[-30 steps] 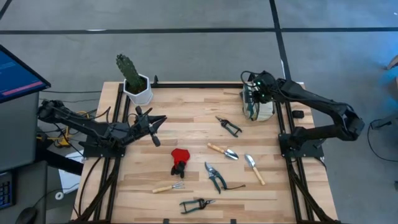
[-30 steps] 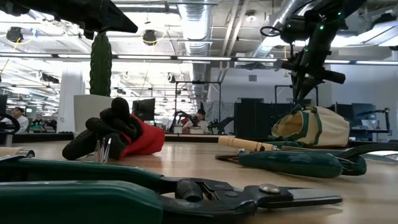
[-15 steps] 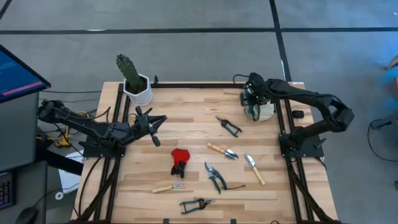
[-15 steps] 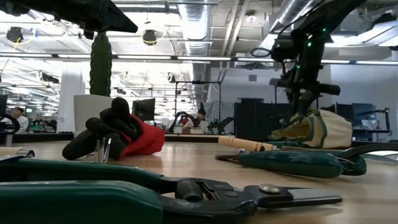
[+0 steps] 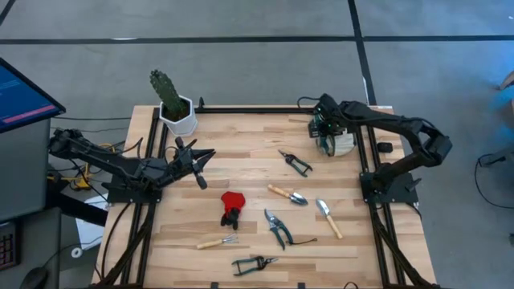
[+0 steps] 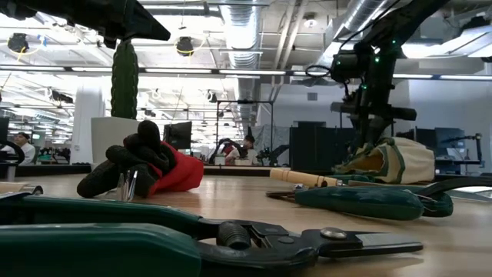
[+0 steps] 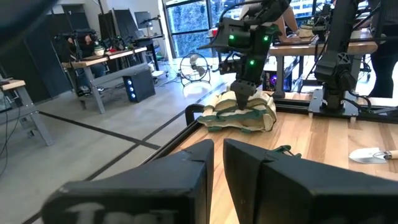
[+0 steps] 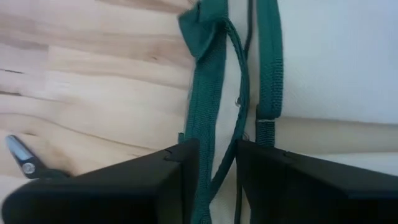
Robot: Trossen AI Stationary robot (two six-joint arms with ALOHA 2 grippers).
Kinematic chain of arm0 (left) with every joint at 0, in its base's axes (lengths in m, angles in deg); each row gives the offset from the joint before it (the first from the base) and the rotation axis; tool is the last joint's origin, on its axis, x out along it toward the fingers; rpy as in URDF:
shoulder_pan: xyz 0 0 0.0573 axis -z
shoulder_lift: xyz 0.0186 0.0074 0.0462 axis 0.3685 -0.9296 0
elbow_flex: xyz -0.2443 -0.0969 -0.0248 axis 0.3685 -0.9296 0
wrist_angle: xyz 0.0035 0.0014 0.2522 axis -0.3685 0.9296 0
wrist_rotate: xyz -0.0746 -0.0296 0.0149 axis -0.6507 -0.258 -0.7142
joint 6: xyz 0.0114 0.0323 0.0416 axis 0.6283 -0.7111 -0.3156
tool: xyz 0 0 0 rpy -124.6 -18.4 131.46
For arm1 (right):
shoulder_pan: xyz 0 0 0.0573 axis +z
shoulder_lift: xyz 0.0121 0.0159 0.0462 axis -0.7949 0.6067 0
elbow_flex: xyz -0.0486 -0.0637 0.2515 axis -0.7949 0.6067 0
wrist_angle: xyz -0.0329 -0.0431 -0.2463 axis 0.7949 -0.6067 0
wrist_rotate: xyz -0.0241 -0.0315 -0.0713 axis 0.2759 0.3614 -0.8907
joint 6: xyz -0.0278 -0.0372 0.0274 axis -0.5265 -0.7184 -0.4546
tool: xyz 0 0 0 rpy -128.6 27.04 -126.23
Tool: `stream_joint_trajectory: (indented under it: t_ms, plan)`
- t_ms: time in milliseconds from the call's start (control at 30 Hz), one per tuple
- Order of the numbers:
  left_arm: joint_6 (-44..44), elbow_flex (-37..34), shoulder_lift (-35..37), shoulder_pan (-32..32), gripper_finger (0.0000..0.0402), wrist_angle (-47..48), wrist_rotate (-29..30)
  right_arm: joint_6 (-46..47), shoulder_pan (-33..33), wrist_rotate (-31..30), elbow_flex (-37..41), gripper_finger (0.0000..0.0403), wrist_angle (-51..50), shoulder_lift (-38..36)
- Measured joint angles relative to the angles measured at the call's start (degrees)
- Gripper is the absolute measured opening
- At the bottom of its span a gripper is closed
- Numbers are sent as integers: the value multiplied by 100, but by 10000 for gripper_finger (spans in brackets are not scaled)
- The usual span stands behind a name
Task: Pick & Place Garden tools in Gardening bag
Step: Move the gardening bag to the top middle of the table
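My right gripper takes hold of the gardening bag by its green strap next, to bring the bag nearer the loose tools.
The beige gardening bag with green straps lies at the table's far right. My right gripper points down over its left end, open, with a green strap running into the gap between its fingers. The garden tools lie loose on the wood: shears, two trowels, more shears, a small rake and a red-and-black item. My left gripper hovers shut at the table's left, pointing level toward the bag. My right gripper comes at the bag from above, with one finger on each side of the green strap near the bag's mouth. I cannot tell whether the fingers touch the strap. The bag lies on the table.
A cactus in a white pot stands at the far left corner. A black frame rail runs along the far edge behind the bag. Bare wood lies between my left gripper and the shears at mid-table.
My right gripper has come down and a little toward the table's left, from above the bag to just over its left end, tipping more steeply downward. The bag and the tools lie where they were.
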Motion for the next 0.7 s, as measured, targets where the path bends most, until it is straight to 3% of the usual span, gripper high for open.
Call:
stream_joint_trajectory:
  t_ms: [167,467,700]
  plan:
    - [0,0,1,0,25,0,2,-133,-8,-315,-245,98,-153,0]
    - [0,0,0,0,25,2,9,-157,-114,-242,-449,98,-783,66]
    - [0,0,2,0,25,2,25,-246,-33,-246,-449,98,-453,136]
